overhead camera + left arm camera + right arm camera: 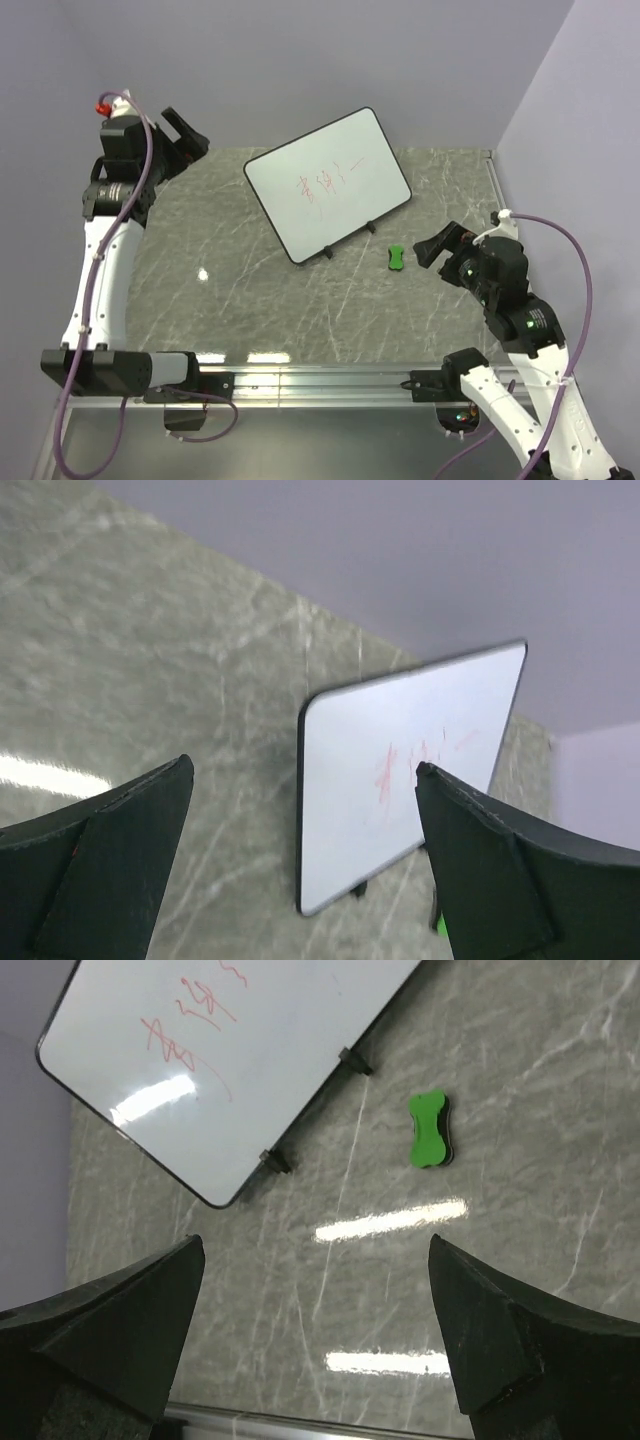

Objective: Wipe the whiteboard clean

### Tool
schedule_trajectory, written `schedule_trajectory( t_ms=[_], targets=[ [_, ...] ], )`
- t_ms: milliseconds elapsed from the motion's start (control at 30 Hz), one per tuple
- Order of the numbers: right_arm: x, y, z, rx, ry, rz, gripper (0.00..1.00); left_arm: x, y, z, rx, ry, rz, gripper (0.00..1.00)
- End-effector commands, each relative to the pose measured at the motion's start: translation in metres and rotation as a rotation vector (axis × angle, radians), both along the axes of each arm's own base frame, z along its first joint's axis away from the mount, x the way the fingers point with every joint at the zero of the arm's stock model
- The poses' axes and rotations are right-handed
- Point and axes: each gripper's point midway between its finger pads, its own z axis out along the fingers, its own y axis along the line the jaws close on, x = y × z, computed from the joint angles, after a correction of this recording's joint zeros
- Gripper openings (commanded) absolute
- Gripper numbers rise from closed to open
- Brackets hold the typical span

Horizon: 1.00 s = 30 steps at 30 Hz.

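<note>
The whiteboard (328,180) has to stay steady for erasing, so my left gripper will next grab its edge at the nearest corner (249,167), away from the red writing.
The whiteboard (328,180) stands tilted on small black feet at the middle back of the table, with red writing on it. It also shows in the left wrist view (400,770) and the right wrist view (220,1050). A small green eraser (397,257) lies on the table just right of the board's front edge; it also shows in the right wrist view (430,1130). My left gripper (185,135) is open and empty at the far left, well away from the board. My right gripper (440,245) is open and empty, just right of the eraser.
The grey marble table (250,290) has a metal rail (300,380) along its near edge. Lilac walls close the back and the right side. A slotted strip (492,185) runs along the table's right edge.
</note>
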Motion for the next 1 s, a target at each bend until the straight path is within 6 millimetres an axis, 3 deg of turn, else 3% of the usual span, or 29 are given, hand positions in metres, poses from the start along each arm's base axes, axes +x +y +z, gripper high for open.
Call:
schedule_trajectory(
  t_ms=[0,33,100,133,233,300,333,367,500,633,667,833,967],
  targets=[
    [-0.008,0.006,0.014,0.028,0.015,0.036,1.0,-0.026,-0.024,-0.026,-0.087,0.054,-0.119,0.99],
    [-0.007,0.007,0.011,0.014,0.03,0.045,1.0,-0.027,-0.036,-0.047,-0.123,0.082,-0.184,0.99],
    [-0.003,0.012,0.0,-0.004,0.095,0.075,1.0,-0.022,-0.057,-0.054,-0.195,0.056,-0.296,0.99],
    [-0.002,0.012,-0.005,-0.026,0.117,0.083,1.0,-0.02,-0.062,-0.069,-0.216,0.071,-0.32,0.99],
    [0.011,0.012,-0.024,-0.077,0.215,0.082,0.99,-0.006,-0.061,-0.075,-0.229,0.073,-0.303,0.99],
    [0.016,0.013,-0.022,-0.085,0.227,0.076,0.98,0.005,-0.052,-0.112,-0.217,0.231,-0.241,0.99],
    [0.019,0.013,-0.022,-0.087,0.233,0.075,0.98,0.014,-0.05,-0.107,-0.181,0.222,-0.255,0.99],
    [0.024,0.014,-0.021,-0.09,0.237,0.076,0.98,0.023,-0.051,-0.119,-0.175,0.244,-0.262,1.0],
    [0.036,0.018,-0.018,-0.102,0.252,0.081,0.97,0.052,-0.053,-0.121,-0.165,0.182,-0.285,1.0],
    [0.049,0.012,-0.021,-0.148,0.28,0.047,0.97,0.083,-0.07,-0.13,-0.208,0.144,-0.385,0.99],
    [0.051,0.012,-0.021,-0.152,0.282,0.046,0.97,0.091,-0.072,-0.144,-0.219,0.162,-0.397,0.99],
    [0.061,0.014,-0.036,-0.175,0.34,0.048,0.97,0.11,-0.093,-0.137,-0.289,0.073,-0.528,0.99],
    [0.069,0.019,-0.048,-0.171,0.369,0.058,0.95,0.127,-0.106,-0.153,-0.334,0.081,-0.609,0.9]
  ],
)
